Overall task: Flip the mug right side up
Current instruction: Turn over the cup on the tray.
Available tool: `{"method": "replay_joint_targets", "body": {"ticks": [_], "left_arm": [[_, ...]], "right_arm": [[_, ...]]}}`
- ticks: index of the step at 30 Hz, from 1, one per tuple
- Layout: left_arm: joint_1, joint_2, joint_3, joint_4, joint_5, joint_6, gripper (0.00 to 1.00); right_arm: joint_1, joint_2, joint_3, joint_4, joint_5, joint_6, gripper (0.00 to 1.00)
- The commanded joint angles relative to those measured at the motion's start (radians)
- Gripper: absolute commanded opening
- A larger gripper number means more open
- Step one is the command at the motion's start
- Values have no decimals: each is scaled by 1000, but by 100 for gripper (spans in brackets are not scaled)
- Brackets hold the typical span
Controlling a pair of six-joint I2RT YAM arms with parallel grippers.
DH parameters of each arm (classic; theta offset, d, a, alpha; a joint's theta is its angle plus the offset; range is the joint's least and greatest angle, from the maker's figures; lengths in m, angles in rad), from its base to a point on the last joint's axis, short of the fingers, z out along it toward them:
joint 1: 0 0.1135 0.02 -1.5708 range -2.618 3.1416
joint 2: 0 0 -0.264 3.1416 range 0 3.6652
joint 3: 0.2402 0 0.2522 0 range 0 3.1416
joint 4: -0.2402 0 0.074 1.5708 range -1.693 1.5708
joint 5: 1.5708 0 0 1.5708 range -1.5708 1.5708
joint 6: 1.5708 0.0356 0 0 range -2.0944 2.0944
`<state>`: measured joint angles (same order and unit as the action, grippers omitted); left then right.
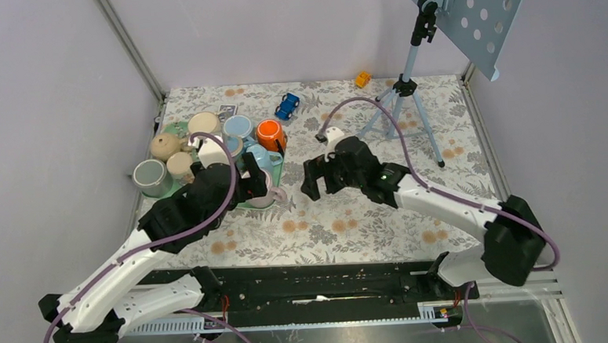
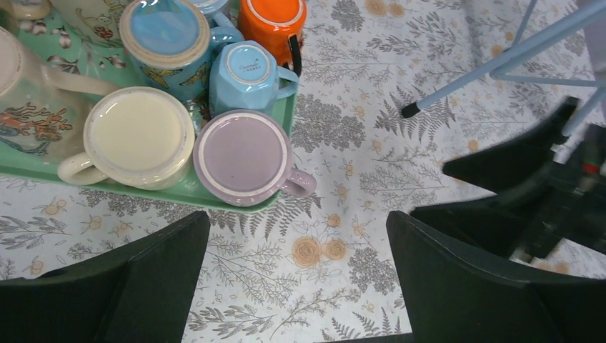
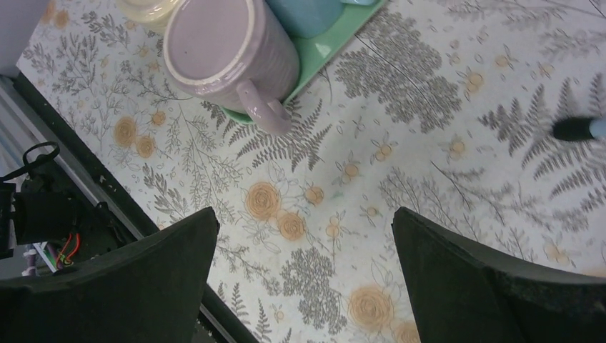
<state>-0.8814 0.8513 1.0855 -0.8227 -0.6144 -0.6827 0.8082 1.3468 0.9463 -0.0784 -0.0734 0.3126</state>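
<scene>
I should next grip the lilac mug (image 2: 241, 153) with my right gripper at the base end of its handle to turn it over, leaving the rest for my left gripper.
A lilac mug (image 2: 241, 153) stands on the near right corner of the green tray (image 2: 179, 194), with what looks like its flat base facing up and its handle pointing right over the tray's edge. It also shows in the right wrist view (image 3: 214, 43) and in the top view (image 1: 268, 195). My left gripper (image 2: 296, 218) is open and empty over the tablecloth, just in front of this mug. My right gripper (image 3: 304, 212) is open and empty, to the right of the mug and apart from it. In the top view the two grippers face each other, left (image 1: 248, 182) and right (image 1: 319, 183).
The tray holds several other mugs: cream (image 2: 139, 136), light blue (image 2: 246, 70), butterfly blue (image 2: 166, 32), orange (image 2: 275, 18). A grey mug (image 1: 149, 177) stands in the left end of the tray. A tripod stand (image 1: 403, 88) stands at the back right, with a blue toy car (image 1: 286, 105) and an orange toy (image 1: 363, 79) near it.
</scene>
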Motion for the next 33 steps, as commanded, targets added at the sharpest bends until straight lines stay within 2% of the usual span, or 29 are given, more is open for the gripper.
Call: {"method": "replay_joint_targets", "body": {"ticks": [1, 5, 12, 19, 27, 33], "left_arm": [[6, -47, 38, 8, 53, 18, 99], [6, -77, 56, 1, 83, 15, 99], [6, -85, 117, -43, 91, 3, 99], [6, -114, 164, -62, 75, 1, 99], [6, -115, 181, -67, 81, -10, 99], [7, -108, 197, -66, 81, -12, 99]], "right_arm": [[34, 114, 114, 51, -59, -102, 100], [53, 210, 174, 69, -72, -175, 99], [74, 347, 257, 136, -116, -275, 92], [93, 459, 353, 90, -143, -349, 74], [127, 578, 459, -10, -139, -402, 59], [160, 648, 529, -64, -117, -428, 51]]}}
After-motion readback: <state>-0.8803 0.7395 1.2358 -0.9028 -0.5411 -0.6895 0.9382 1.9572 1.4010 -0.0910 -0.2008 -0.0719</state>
